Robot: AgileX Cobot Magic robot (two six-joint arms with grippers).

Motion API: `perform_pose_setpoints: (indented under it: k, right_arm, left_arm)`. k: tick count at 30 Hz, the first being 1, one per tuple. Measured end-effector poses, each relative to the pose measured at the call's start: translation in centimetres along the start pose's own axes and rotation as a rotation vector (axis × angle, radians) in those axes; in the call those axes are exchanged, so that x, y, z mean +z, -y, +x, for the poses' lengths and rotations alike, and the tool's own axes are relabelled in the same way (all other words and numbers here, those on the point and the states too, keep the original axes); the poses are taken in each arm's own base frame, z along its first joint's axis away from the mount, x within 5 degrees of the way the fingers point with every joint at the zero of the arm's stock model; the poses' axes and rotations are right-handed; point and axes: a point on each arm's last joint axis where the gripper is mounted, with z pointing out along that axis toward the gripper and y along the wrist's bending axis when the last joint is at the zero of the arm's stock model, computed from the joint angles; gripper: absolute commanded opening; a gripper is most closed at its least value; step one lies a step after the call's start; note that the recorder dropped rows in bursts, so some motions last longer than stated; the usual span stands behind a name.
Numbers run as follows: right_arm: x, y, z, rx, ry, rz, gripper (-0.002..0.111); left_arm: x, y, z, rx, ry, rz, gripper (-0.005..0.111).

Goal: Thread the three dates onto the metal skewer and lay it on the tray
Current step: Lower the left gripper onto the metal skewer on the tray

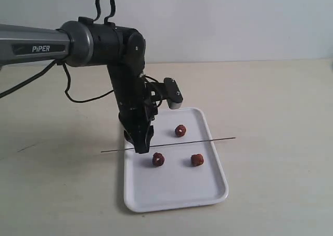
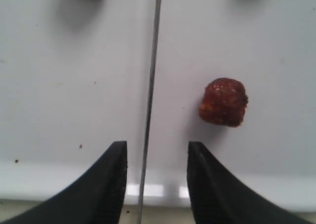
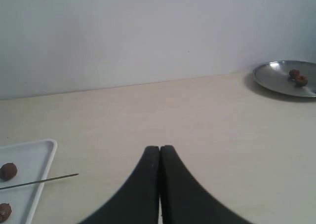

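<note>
Next, my left gripper takes the skewer by its rear shaft (image 1: 154, 146), which leaves the metal skewer's front length (image 1: 221, 139) free for threading dates.
The white tray (image 1: 208, 194) holds three loose dates (image 1: 180, 130) (image 1: 158, 159) (image 1: 196, 159). The metal skewer (image 1: 197, 141) stretches across the tray, both ends past its rims. My left gripper (image 1: 141, 148) points down over the tray's left rim. In the left wrist view it (image 2: 157, 147) is open, with the skewer (image 2: 150, 86) running between the fingers and touching neither, and one date (image 2: 223, 102) just beyond one fingertip. My right gripper (image 3: 159, 147) is shut on nothing, above the bare table. It sees the tray's corner (image 3: 29, 155), the skewer's tip (image 3: 44, 180) and two dates (image 3: 7, 170).
A round metal plate (image 3: 284, 76) with small dark lumps sits far off on the table in the right wrist view. The beige tabletop (image 1: 270, 101) runs back to a pale wall. The left arm's cables (image 1: 83, 98) hang over the table behind the tray.
</note>
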Motion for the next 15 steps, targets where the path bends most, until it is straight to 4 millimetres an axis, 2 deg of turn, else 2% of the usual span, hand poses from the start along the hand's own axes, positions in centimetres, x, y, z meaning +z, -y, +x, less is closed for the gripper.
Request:
perform_pose_setpoints:
  k: [8, 15]
  right_arm:
    - [0.0, 0.0, 0.0, 0.000, 0.000, 0.000, 0.000]
    - [0.0, 0.0, 0.0, 0.000, 0.000, 0.000, 0.000]
  left_arm:
    - [2.1, -0.2, 0.3, -0.008, -0.038, 0.030, 0.041]
    - [2.2, -0.2, 0.2, -0.007, -0.039, 0.029, 0.038]
